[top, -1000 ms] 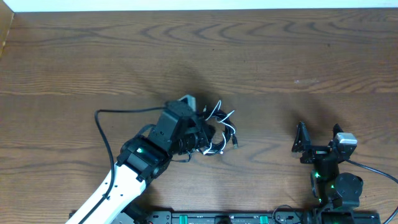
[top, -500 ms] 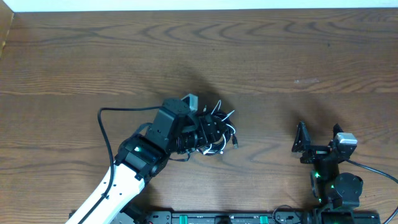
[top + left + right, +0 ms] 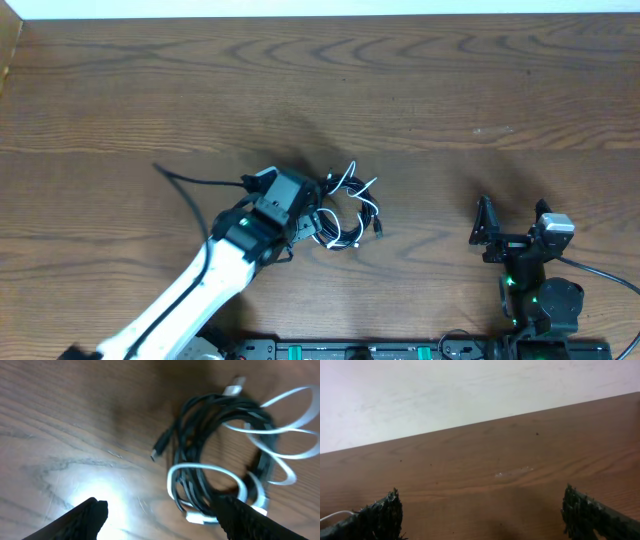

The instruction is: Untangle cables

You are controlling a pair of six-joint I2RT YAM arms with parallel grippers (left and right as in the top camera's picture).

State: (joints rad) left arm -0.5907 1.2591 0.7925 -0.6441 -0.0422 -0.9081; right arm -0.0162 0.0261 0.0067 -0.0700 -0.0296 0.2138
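Note:
I should grab the black coil by its plug-end side (image 3: 346,240) (image 3: 185,446) with my left gripper next. That leaves the white cable free to untangle.
A tangle of black and white cables (image 3: 348,208) lies on the wooden table (image 3: 450,90) near its middle. My left gripper (image 3: 312,218) hovers at the bundle's left edge, open. In the left wrist view the cables (image 3: 225,455) form a loose coil with a black plug end sticking out to the left. My left gripper (image 3: 162,520) holds nothing; its right finger (image 3: 240,519) overlaps the coil's lower edge. At the front right, far from the cables, my right gripper (image 3: 512,235) stands open, and the right wrist view shows this gripper (image 3: 485,520) with bare wood between its fingers.
A black supply cable (image 3: 190,180) loops left from the left arm. A rail (image 3: 380,350) runs along the table's front edge. A pale wall (image 3: 470,390) rises beyond the far edge.
My left gripper was shut above the cable bundle; it has opened and come down toward it. The bundle has stayed where it lay. The right arm has not moved.

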